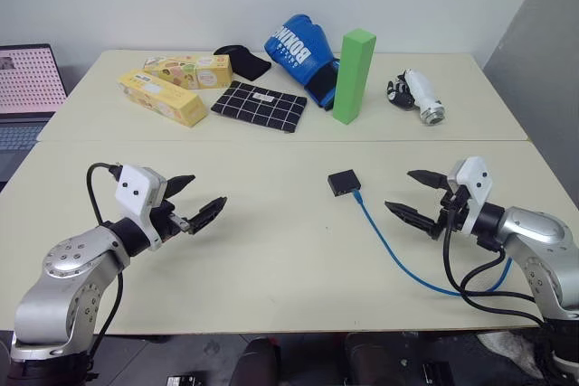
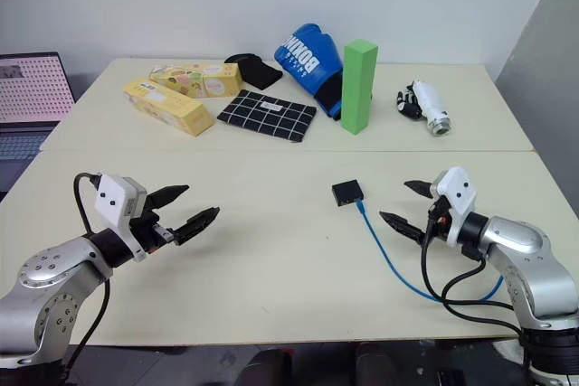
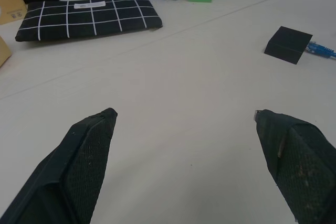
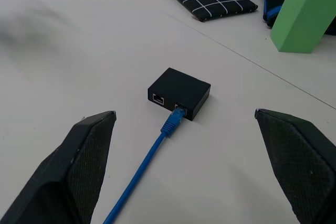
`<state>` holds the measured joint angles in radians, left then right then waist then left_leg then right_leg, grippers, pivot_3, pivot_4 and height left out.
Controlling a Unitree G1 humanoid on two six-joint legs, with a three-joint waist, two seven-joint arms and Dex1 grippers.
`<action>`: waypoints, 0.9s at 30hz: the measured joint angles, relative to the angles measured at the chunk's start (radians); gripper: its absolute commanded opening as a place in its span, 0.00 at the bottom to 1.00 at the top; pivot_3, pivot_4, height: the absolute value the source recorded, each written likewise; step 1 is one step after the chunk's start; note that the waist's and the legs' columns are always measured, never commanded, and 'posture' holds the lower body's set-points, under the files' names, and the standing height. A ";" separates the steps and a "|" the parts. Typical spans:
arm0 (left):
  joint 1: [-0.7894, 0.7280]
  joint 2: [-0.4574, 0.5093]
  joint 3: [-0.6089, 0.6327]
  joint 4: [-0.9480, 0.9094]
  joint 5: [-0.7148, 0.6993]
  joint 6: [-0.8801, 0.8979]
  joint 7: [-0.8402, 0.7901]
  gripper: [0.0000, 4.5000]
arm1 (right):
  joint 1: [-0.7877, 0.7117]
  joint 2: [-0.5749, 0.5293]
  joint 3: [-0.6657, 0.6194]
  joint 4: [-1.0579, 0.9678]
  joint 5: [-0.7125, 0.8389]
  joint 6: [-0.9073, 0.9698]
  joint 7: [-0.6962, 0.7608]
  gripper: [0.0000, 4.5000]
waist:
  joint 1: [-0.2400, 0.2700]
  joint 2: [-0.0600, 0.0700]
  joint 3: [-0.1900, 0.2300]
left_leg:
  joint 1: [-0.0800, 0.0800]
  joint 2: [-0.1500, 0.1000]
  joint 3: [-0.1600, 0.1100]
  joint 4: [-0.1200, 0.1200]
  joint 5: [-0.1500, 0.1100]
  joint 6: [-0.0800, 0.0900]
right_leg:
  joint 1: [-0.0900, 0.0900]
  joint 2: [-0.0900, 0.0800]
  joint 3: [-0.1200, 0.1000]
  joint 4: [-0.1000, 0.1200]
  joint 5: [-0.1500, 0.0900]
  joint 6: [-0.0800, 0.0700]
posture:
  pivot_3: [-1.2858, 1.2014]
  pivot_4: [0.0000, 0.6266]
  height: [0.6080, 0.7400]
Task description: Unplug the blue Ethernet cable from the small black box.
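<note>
I should next use my left gripper to grab the small black box by the end (image 1: 340,174) opposite the blue plug (image 1: 357,195), which sticks out of one port side.
The small black box (image 1: 343,182) lies flat near the middle of the cream table. The blue Ethernet cable (image 1: 391,254) is plugged into its near side and curves away toward the table's front right; the plug (image 4: 176,115) sits in one of two ports. My right gripper (image 1: 419,194) hovers open just right of the box, pointing at it, a short gap away. My left gripper (image 1: 194,198) hangs open over bare table at the left, well apart from the box (image 3: 287,44), with nothing between its fingers.
At the back stand a green block (image 1: 353,75), a blue boxing glove (image 1: 298,50), a black checked pouch (image 1: 259,106), two yellow cartons (image 1: 163,97), a black cloth (image 1: 242,61) and a small white-and-black thing (image 1: 418,95). A laptop (image 1: 27,88) sits far left. Black robot cables (image 1: 484,291) loop by the right arm.
</note>
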<state>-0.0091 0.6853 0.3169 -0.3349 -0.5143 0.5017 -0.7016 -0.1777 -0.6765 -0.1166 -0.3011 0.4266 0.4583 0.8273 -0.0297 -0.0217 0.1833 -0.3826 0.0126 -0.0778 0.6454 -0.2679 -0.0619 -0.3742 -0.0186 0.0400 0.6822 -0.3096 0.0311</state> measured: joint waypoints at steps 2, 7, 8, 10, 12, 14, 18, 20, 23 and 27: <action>0.007 0.002 0.000 -0.001 0.000 -0.001 -0.012 0.99 | 0.000 0.000 0.002 -0.003 0.001 0.001 0.001 1.00 | 0.000 0.000 0.000 | 0.000 0.000 0.000 0.000 0.000 0.000 | 0.000 0.000 0.000 0.000 0.000 0.000 | 0.52 0.24 1.00; 0.043 0.008 0.000 -0.018 0.001 -0.002 -0.028 0.99 | 0.010 0.000 0.004 -0.006 0.006 0.002 0.009 1.00 | 0.000 0.000 0.000 | 0.000 0.000 0.000 0.000 0.000 0.000 | 0.000 0.000 0.000 0.000 0.000 0.000 | 0.52 0.24 1.00; 0.046 0.008 0.000 -0.022 0.002 -0.002 -0.027 0.99 | 0.011 0.000 0.005 -0.006 0.006 0.002 0.009 1.00 | 0.000 0.000 0.000 | 0.000 0.000 0.000 0.000 0.000 0.000 | 0.000 0.000 0.000 0.000 0.000 0.000 | 0.52 0.24 1.00; 0.047 0.008 0.000 -0.025 0.005 -0.002 -0.026 0.99 | 0.011 0.000 0.009 -0.006 0.006 0.002 0.010 1.00 | 0.000 0.000 0.000 | 0.000 0.000 0.000 0.000 0.000 0.000 | 0.000 0.000 0.000 0.000 0.000 0.000 | 0.52 0.24 1.00; 0.048 0.008 0.000 -0.030 0.007 -0.002 -0.024 0.99 | 0.012 0.001 0.020 -0.006 0.005 0.002 0.009 1.00 | 0.000 0.000 0.000 | 0.000 0.000 0.000 0.000 0.000 0.000 | 0.000 0.000 0.000 0.000 0.000 0.000 | 0.52 0.24 1.00; 0.049 0.008 0.000 -0.036 0.008 -0.002 -0.021 0.99 | 0.014 0.008 0.024 -0.006 0.003 0.002 0.007 1.00 | 0.000 0.000 0.000 | 0.000 0.000 0.000 0.000 0.000 0.000 | 0.000 0.000 0.000 0.000 0.000 0.000 | 0.52 0.24 1.00; 0.055 0.008 0.000 -0.052 0.005 0.006 -0.021 0.99 | 0.016 0.032 0.048 -0.007 -0.017 0.001 -0.025 1.00 | 0.000 0.000 0.000 | 0.000 0.000 0.000 0.000 0.000 0.000 | 0.000 0.000 0.000 0.000 0.000 0.000 | 0.52 0.24 1.00; 0.059 0.013 -0.006 -0.065 0.004 0.014 -0.030 0.99 | 0.021 0.052 0.069 -0.009 -0.041 0.005 -0.060 1.00 | 0.000 0.000 0.000 | 0.000 0.000 0.000 0.000 0.000 0.000 | 0.000 0.000 0.000 0.000 0.000 0.000 | 0.52 0.24 1.00; 0.063 0.020 -0.020 -0.102 -0.020 0.019 -0.068 0.99 | 0.041 0.061 0.103 -0.013 -0.085 0.019 -0.110 1.00 | 0.000 0.000 0.000 | 0.000 0.000 0.000 0.000 0.000 0.000 | 0.000 0.000 0.001 0.000 0.000 0.000 | 0.52 0.24 1.00; 0.061 0.078 -0.058 -0.128 -0.055 0.019 -0.177 0.99 | 0.048 0.106 0.141 -0.029 -0.098 0.062 -0.163 1.00 | 0.000 0.000 0.000 | 0.000 0.000 0.000 0.000 0.000 0.000 | 0.000 0.000 0.001 0.000 0.000 0.000 | 0.52 0.24 1.00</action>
<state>0.0521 0.7629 0.2585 -0.4626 -0.5697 0.5203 -0.8785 -0.1299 -0.5709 0.0243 -0.3302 0.3290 0.5204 0.6643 -0.0300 -0.0213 0.1834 -0.3822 0.0126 -0.0778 0.6453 -0.2678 -0.0620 -0.3741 -0.0182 0.0406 0.6825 -0.3096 0.0310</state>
